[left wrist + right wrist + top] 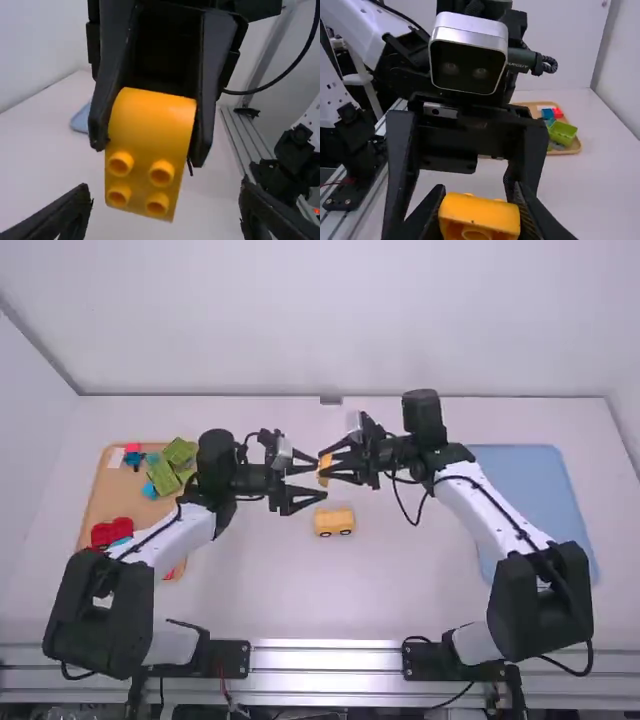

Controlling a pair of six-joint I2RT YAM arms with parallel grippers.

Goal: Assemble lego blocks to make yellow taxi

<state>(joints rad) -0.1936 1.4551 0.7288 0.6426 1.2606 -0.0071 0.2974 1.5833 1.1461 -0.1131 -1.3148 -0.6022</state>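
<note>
The left gripper grabs the curved yellow block by its studded end (322, 477) next, to join the block with the yellow car body (334, 521).
Near the middle of the high view my right gripper (333, 466) is shut on a curved yellow block (325, 470). My left gripper (312, 482) faces it from the left, open, its fingers spread and nothing between them. In the left wrist view the yellow block (150, 145) shows several studs pointing towards my left gripper (165, 212). The right wrist view has the block (479, 215) between the fingertips of my right gripper (479, 220). A yellow car body with dark wheels (334, 521) stands on the table just below the grippers in the high view.
At the left, a wooden tray (100, 495) holds red, green and blue blocks, partly behind the left arm. A blue tray (535, 480) lies at the right, behind the right arm. White walls border the table's far side.
</note>
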